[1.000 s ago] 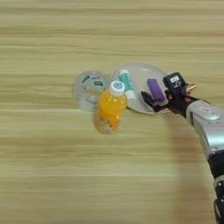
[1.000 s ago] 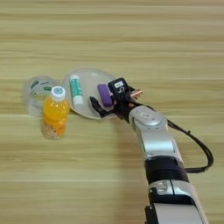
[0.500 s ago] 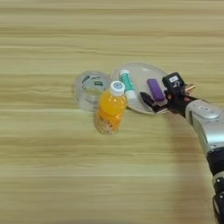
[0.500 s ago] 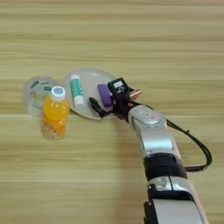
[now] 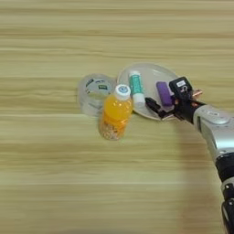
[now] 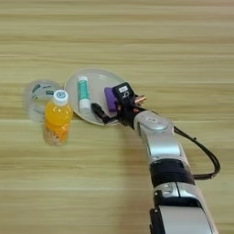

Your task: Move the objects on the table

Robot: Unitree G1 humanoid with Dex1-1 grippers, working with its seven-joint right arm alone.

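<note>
Next, my right gripper grabs the purple block's long sides, to move the block off the pale round plate (image 5: 151, 72).
A small purple block (image 5: 163, 93) lies on the right part of a pale round plate (image 5: 151, 72), and a white-and-teal glue stick (image 5: 135, 87) lies on its left part. An orange-drink bottle (image 5: 114, 119) with a white cap stands upright on the table (image 5: 55, 173), just off the plate's lower left rim. My right gripper (image 5: 167, 97) reaches over the plate from the right and is open. One black finger sits at the block's upper right and the other at its lower left, so the block lies between them. The silver forearm (image 6: 157, 141) runs down to the bottom edge.
A clear roll of tape (image 5: 93, 92) lies flat on the table left of the plate, close behind the bottle. A black cable (image 6: 201, 155) loops out to the right of the forearm. Bare wooden table surrounds the cluster on all sides.
</note>
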